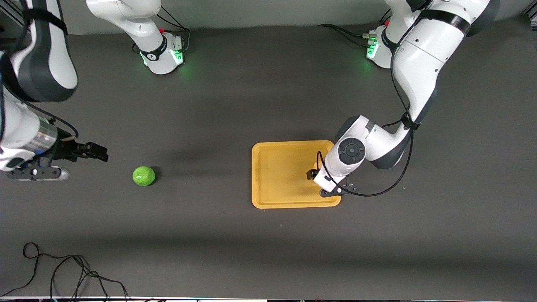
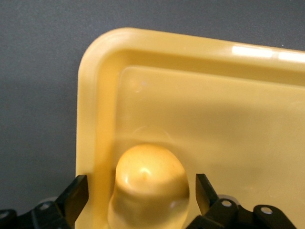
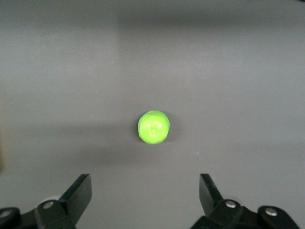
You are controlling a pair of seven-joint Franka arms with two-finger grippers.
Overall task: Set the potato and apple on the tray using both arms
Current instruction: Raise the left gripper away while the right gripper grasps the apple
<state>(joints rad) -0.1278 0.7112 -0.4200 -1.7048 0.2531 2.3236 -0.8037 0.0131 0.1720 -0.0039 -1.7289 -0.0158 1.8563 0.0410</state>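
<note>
My right gripper grips the apple by its round sides next, to place the green apple [image 1: 144, 175] on the orange-yellow tray [image 1: 277, 167].
The yellow-orange potato [image 2: 148, 183] lies in the orange-yellow tray [image 1: 277, 167], close to a rounded corner of its rim [image 2: 95, 52]. My left gripper [image 2: 140, 191] is low over the tray at its left-arm end and is open. Its fingers [image 2: 76, 193] stand on either side of the potato with a gap on each side. In the front view my left hand [image 1: 335, 167] hides the potato. The green apple [image 1: 144, 175] sits on the table toward the right arm's end. My right gripper [image 1: 93, 152] is open and empty beside it, apart from the apple [image 3: 153, 127].
The dark grey table top [image 1: 209, 105] surrounds the tray. A loose black cable [image 1: 63, 272] lies near the table edge nearest the front camera, at the right arm's end. The arm bases [image 1: 163, 54] stand along the edge farthest from the front camera.
</note>
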